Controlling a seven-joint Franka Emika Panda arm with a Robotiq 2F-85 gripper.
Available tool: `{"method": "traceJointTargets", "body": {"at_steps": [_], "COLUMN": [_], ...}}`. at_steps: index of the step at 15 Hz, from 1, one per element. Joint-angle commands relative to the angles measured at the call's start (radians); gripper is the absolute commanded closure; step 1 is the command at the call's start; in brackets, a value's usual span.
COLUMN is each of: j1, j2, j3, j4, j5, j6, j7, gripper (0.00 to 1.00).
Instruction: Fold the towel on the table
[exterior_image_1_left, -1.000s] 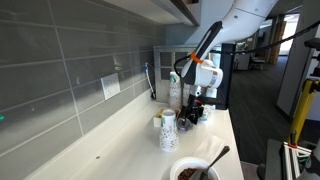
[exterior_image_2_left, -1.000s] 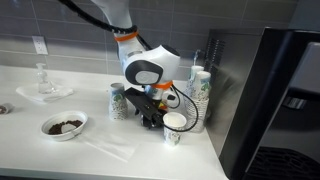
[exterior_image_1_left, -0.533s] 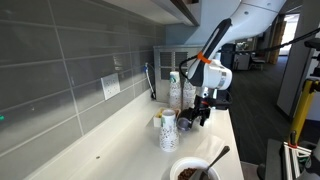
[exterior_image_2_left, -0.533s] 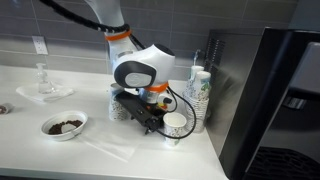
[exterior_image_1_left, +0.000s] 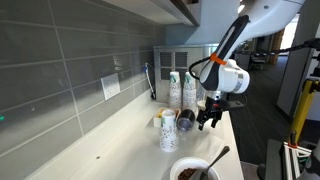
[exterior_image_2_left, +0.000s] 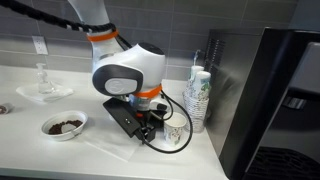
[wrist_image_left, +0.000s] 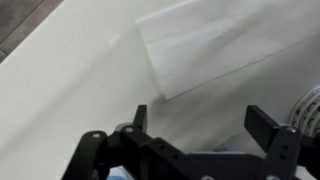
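Observation:
I should next pinch the towel (wrist_image_left: 215, 40) by its nearest corner with my gripper and leave the rest flat on the tabletop, so I can fold that corner across the rest.
The towel (wrist_image_left: 215, 40) is a thin white sheet lying flat on the off-white table (wrist_image_left: 60, 90); in an exterior view it lies (exterior_image_2_left: 108, 148) near the table's (exterior_image_2_left: 30, 150) front edge. My gripper (wrist_image_left: 205, 125) is open and empty, hovering just above the table beside the towel's near edge. In both exterior views the gripper (exterior_image_2_left: 150, 126) (exterior_image_1_left: 208, 116) hangs low over the table (exterior_image_1_left: 120, 140), between the towel and the cups.
A bowl of dark food (exterior_image_2_left: 63, 125) with a spoon (exterior_image_1_left: 218, 156) stands near the towel. Paper cups (exterior_image_2_left: 198, 95) (exterior_image_1_left: 168, 130) stand close to the gripper, one (exterior_image_2_left: 178, 132) right beside it. A glass item (exterior_image_2_left: 42, 85) is at the back. A dark appliance (exterior_image_2_left: 270, 90) bounds one end.
The arm has swung away from the cups toward the towel side of the table. The gripper stays open and empty. The towel has not moved.

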Motion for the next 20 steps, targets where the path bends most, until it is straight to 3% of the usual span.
{"method": "traceJointTargets", "body": {"at_steps": [1,12,15,16,17,20], "j1": [0.018,0.034,0.032,0.032,0.032,0.035], "j2": [0.019,0.086,0.089,0.09,0.091,0.096], "j3": [0.012,-0.031,-0.03,-0.027,-0.026,-0.026], "j4": [0.002,0.003,0.003,0.003,0.003,0.003], "j5": [-0.024,-0.332,-0.359,-0.358,-0.362,-0.373], "j6": [0.03,0.013,0.014,0.015,0.016,0.022], "j7": [0.049,0.301,0.324,0.325,0.328,0.335], "gripper": [0.0,0.0,0.0,0.25,0.26,0.49]}}
